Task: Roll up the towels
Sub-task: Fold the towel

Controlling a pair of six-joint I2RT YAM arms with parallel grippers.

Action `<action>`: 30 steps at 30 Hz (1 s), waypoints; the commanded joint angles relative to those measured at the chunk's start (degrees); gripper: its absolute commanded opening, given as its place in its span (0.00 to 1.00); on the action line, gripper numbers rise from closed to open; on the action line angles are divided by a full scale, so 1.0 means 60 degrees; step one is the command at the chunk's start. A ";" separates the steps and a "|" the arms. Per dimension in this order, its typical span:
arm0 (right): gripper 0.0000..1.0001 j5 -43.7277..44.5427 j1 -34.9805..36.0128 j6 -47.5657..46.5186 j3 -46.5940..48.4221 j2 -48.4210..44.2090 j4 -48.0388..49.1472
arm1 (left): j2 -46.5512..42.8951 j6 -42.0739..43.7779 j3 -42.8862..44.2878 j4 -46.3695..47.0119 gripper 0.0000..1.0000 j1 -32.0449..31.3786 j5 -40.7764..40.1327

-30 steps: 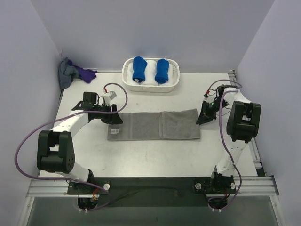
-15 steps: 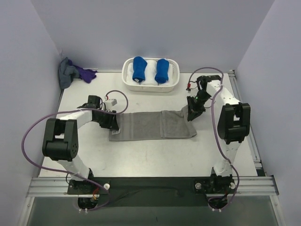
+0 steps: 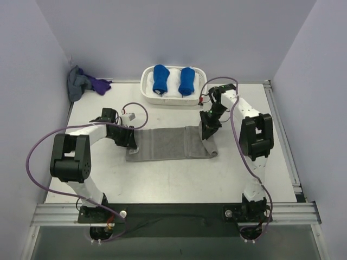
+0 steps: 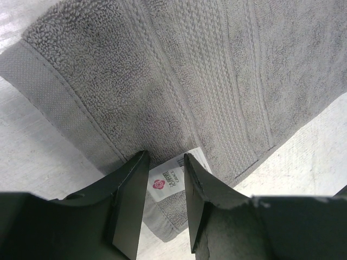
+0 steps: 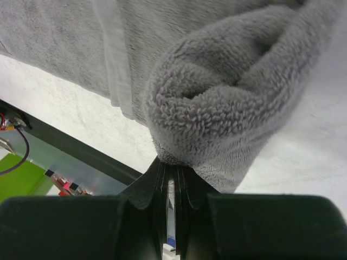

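Observation:
The curl at my fingers stands short of the flat hem, so for now my right gripper keeps holding the grey towel. It should move about 6 cm across toward my left gripper and lower about 3 cm before it lets go.
The grey towel [image 3: 168, 144] lies as a long folded strip across the middle of the table. My right gripper [image 3: 208, 133] is shut on the towel's right end, which curls over into a loose roll [image 5: 227, 108] above the fingers. My left gripper [image 3: 132, 142] is open and sits low on the towel's left end. In the left wrist view its fingers [image 4: 130, 184] straddle the white care label [image 4: 172, 181] at the edge of the towel [image 4: 190, 81], with the jaws apart.
A white basket [image 3: 173, 102] at the back centre holds two bright blue towel bundles [image 3: 160, 79]. A small purple cloth [image 3: 100, 85] and a grey cloth [image 3: 77, 84] lie in the back left corner. Purple cables loop over both arms.
My right gripper has moved left and toward the middle with the towel's right end, curling it over, so the strip is shorter. My left gripper has settled onto the left end.

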 commanded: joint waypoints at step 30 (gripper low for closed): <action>0.27 -0.2173 0.1245 0.1229 0.0918 0.2032 0.0973 | 0.0273 0.0490 0.0150 -0.0559 0.44 -0.0039 -0.0116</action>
